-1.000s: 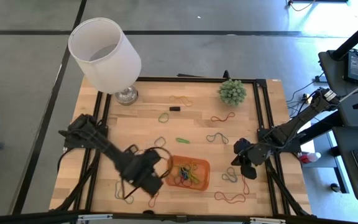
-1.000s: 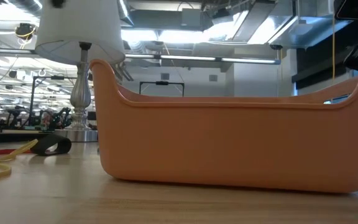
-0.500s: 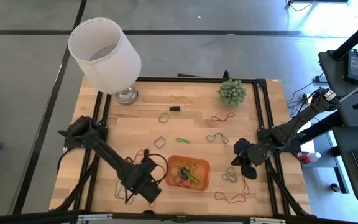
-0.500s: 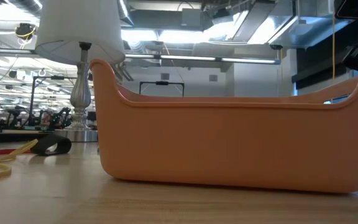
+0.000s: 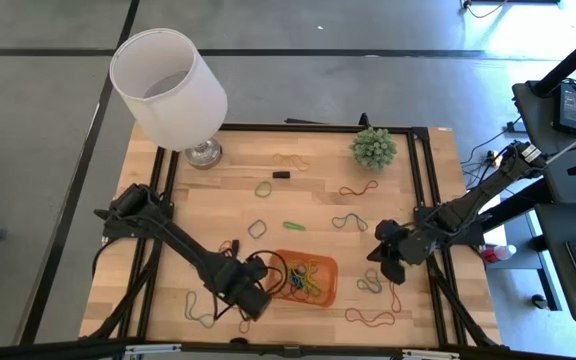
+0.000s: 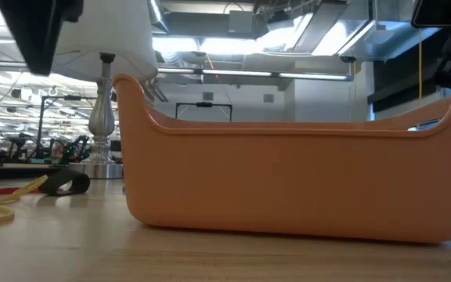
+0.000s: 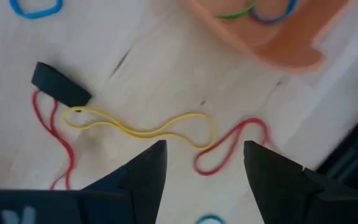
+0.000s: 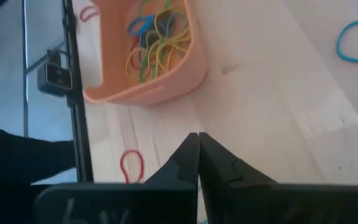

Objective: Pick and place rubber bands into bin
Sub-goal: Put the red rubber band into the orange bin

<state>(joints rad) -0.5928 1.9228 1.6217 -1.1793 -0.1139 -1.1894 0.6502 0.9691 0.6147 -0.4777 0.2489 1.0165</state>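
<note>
Next, my left gripper grabs the red rubber band beside the black piece near the band's middle, to put it in the orange bin (image 7: 266,31).
The orange bin (image 5: 303,278) sits near the table's front edge with several coloured rubber bands inside; it fills the low view (image 6: 288,188). My left gripper (image 5: 253,297) hovers just left of the bin, open and empty. In the left wrist view, its fingers (image 7: 204,168) stand above a yellow band (image 7: 142,127) and a red band (image 7: 229,146) lying flat on the wood. My right gripper (image 5: 388,262) is to the right of the bin, shut (image 8: 197,155), with nothing seen between its fingers. More bands lie loose on the table, such as a red one (image 5: 368,318) and a green one (image 5: 293,226).
A white lampshade on a metal foot (image 5: 168,90) stands at the far left corner and a small green plant (image 5: 374,147) at the far right. A small black piece (image 7: 61,87) lies by the yellow band, another (image 5: 281,174) farther back. Black frame rails run along both table sides.
My left gripper has gone toward the table's right edge, closer to the bin's left side, and now shows at the low view's upper left. My right gripper has shifted a little toward the bin. The bin and the bands lie as before.
</note>
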